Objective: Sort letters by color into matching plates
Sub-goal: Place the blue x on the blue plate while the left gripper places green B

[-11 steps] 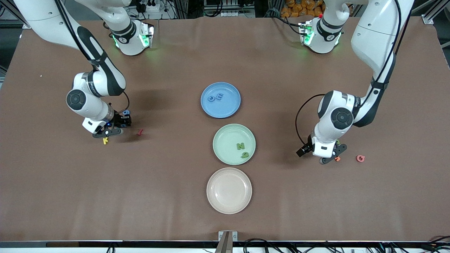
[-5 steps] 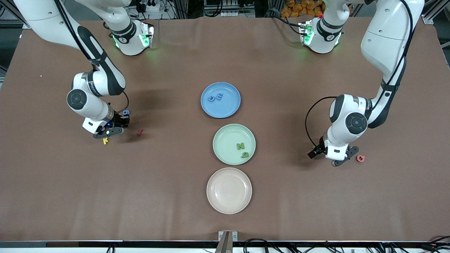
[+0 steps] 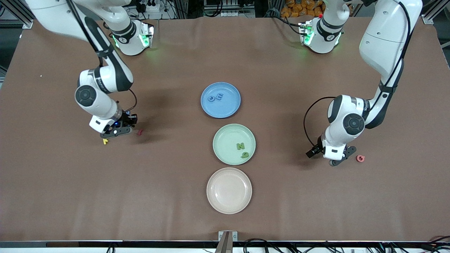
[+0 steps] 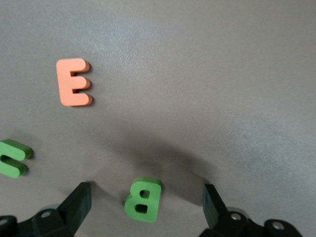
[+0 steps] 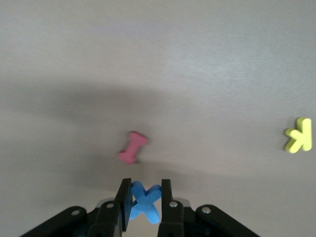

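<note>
My left gripper is going to pick up the green B next by its straight spine and rounded lobes, so that the letter joins the mint green plate (image 3: 225, 138).
My right gripper (image 3: 117, 131) (image 5: 145, 190) is shut on a blue X (image 5: 146, 205), low over the table near a dark red letter (image 3: 140, 132) (image 5: 132, 148) and a yellow K (image 3: 105, 141) (image 5: 299, 135). My left gripper (image 3: 338, 160) (image 4: 146, 191) is open, with a green B (image 4: 140, 205) lying between its fingers. An orange E (image 4: 74, 82) and another green letter (image 4: 14, 157) lie close by. A pink G (image 3: 360, 158) lies beside that gripper. The blue plate (image 3: 228, 107) holds two blue letters (image 3: 215, 98). The mint green plate (image 3: 225, 138) holds a green N (image 3: 240, 146) and a 9 (image 3: 245, 155). The beige plate (image 3: 229, 191) is bare.
The three plates stand in a line down the middle of the brown table, the blue one nearest the robots' bases and the beige one nearest the front camera. A small mount (image 3: 227, 236) sits at the table's front edge.
My right gripper has risen and shifted toward the plates with the blue X. My left gripper moved toward the left arm's end of the table, close to the pink G, and now covers the orange letter.
</note>
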Controlling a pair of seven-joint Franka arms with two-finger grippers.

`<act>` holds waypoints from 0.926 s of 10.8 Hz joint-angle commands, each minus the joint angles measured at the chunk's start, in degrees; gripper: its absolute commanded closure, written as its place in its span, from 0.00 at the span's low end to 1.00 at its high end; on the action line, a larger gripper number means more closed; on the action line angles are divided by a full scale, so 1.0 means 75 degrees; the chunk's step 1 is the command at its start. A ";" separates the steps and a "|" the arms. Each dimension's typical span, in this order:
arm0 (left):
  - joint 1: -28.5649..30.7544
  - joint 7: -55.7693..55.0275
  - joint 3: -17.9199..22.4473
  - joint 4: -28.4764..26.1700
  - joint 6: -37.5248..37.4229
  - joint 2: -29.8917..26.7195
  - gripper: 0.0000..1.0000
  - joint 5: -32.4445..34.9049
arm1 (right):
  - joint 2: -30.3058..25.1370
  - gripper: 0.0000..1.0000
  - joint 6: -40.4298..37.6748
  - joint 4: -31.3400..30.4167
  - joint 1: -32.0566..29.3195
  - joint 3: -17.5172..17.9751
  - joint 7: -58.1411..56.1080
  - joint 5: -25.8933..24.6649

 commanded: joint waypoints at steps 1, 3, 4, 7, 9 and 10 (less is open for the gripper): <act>-0.0034 -0.0172 -0.0022 -0.0008 -0.0020 0.0012 0.05 -0.0037 | -0.0302 1.00 -0.0364 0.0130 0.1041 0.0028 0.1849 0.0277; -0.0010 -0.0183 -0.0022 0.0004 -0.0020 0.0001 1.00 -0.0037 | -0.0290 1.00 -0.0468 0.0282 0.1720 0.0063 0.2672 0.0767; -0.0033 -0.0218 -0.0022 0.0015 -0.0020 -0.0011 1.00 -0.0049 | -0.0278 1.00 -0.0504 0.0410 0.2176 0.0052 0.3070 0.1211; -0.0057 -0.0230 -0.0022 0.0039 -0.0020 -0.0035 1.00 -0.0049 | -0.0126 1.00 -0.0504 0.0692 0.3023 0.0145 0.4301 0.1917; -0.0080 -0.0230 -0.0022 0.0167 -0.0020 -0.0046 1.00 -0.0049 | 0.0189 1.00 -0.0516 0.1113 0.3445 0.0286 0.4946 0.2269; -0.0104 -0.0230 -0.0045 0.0319 -0.0020 -0.0023 1.00 -0.0049 | 0.0307 1.00 -0.0493 0.1289 0.3621 0.0437 0.5309 0.2456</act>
